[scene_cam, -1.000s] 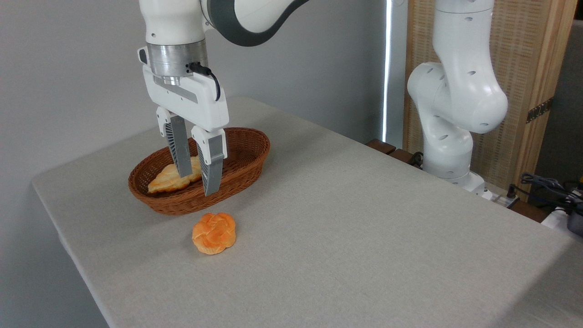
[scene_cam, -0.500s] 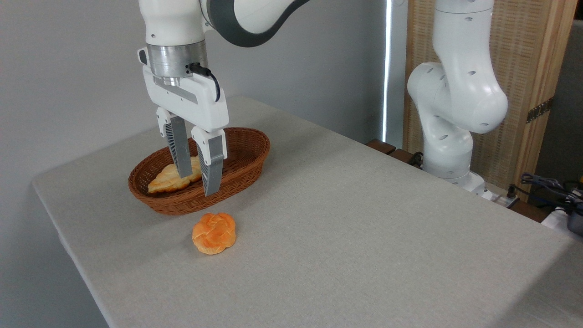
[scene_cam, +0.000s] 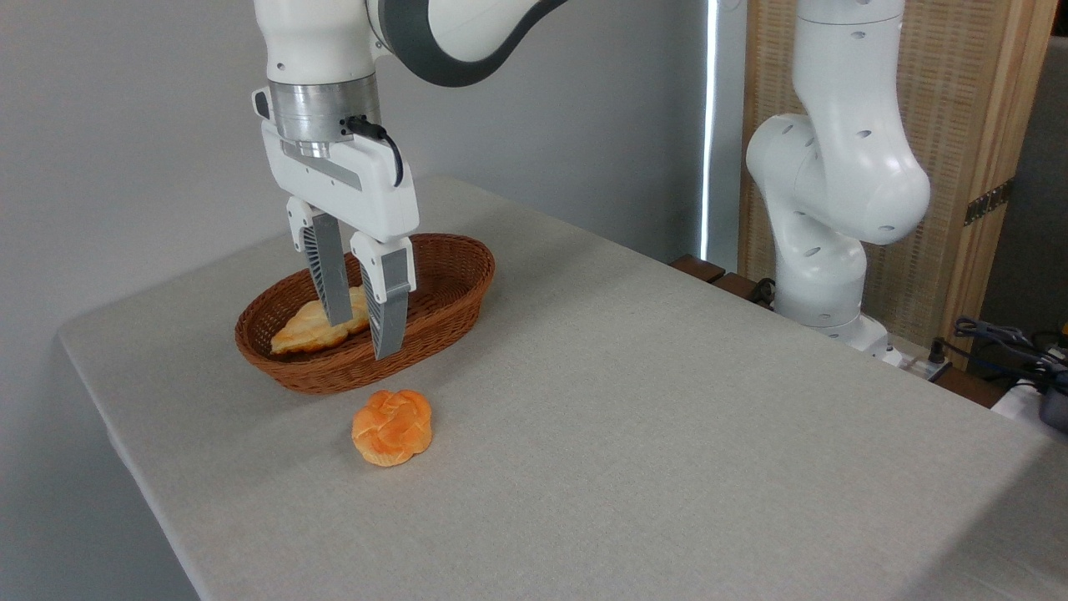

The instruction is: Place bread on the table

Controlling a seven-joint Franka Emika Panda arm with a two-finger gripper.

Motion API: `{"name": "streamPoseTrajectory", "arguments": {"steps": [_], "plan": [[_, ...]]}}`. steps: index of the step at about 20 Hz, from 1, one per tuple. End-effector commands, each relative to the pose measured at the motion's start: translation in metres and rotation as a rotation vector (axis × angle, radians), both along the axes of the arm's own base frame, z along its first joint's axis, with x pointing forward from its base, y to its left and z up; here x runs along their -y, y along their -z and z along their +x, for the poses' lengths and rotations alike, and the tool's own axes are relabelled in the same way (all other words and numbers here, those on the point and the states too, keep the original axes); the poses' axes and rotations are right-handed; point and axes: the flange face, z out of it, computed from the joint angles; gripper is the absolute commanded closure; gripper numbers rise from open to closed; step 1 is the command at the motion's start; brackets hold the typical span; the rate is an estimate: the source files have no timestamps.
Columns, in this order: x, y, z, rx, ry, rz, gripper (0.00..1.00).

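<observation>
My gripper is going to put the bread on the tabletop, so next it will pick up the bread by its thick middle [scene_cam: 326, 331].
The bread [scene_cam: 307, 331], a pale golden braided pastry with pointed ends, lies inside the brown wicker basket [scene_cam: 455, 292] on the grey-beige table [scene_cam: 634, 401]. My gripper [scene_cam: 360, 338] points straight down over the basket's middle and is open. Its two grey fingers [scene_cam: 327, 280] stand on either side of the bread's right end, and a bit of pastry shows in the gap. Whether the pads touch the bread cannot be told. That right end is partly hidden behind the fingers.
A round orange knotted bun [scene_cam: 391, 426] rests on the table just in front of the basket. The arm's white base [scene_cam: 826, 250] stands beyond the table's far right edge, with cables [scene_cam: 1001, 338] at the right. A wall runs behind the table.
</observation>
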Motion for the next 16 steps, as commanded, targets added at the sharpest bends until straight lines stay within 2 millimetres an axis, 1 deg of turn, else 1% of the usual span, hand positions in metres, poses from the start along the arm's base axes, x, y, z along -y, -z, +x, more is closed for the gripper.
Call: {"name": "streamPoseTrajectory", "arguments": {"steps": [1, 2, 3, 4, 6, 8, 9, 10, 12, 14, 16], "plan": [[0.012, 0.006, -0.003, -0.02, 0.002, 0.005, 0.0], [0.013, 0.009, -0.003, -0.024, 0.0, 0.005, 0.0], [0.021, 0.012, -0.004, -0.026, -0.002, 0.004, 0.0], [0.025, 0.013, -0.004, -0.022, -0.02, 0.0, 0.0], [0.03, 0.022, -0.002, -0.037, -0.079, -0.014, 0.0], [0.046, 0.026, -0.004, -0.054, -0.1, -0.065, 0.0], [0.058, 0.025, -0.006, -0.042, -0.086, -0.084, 0.0], [0.071, 0.029, -0.008, -0.042, -0.067, -0.088, 0.0], [0.089, 0.037, -0.013, -0.056, -0.035, -0.088, 0.0], [0.111, 0.05, -0.017, -0.07, 0.006, -0.086, 0.0], [0.121, 0.058, -0.016, -0.066, 0.016, -0.099, 0.0]]}}
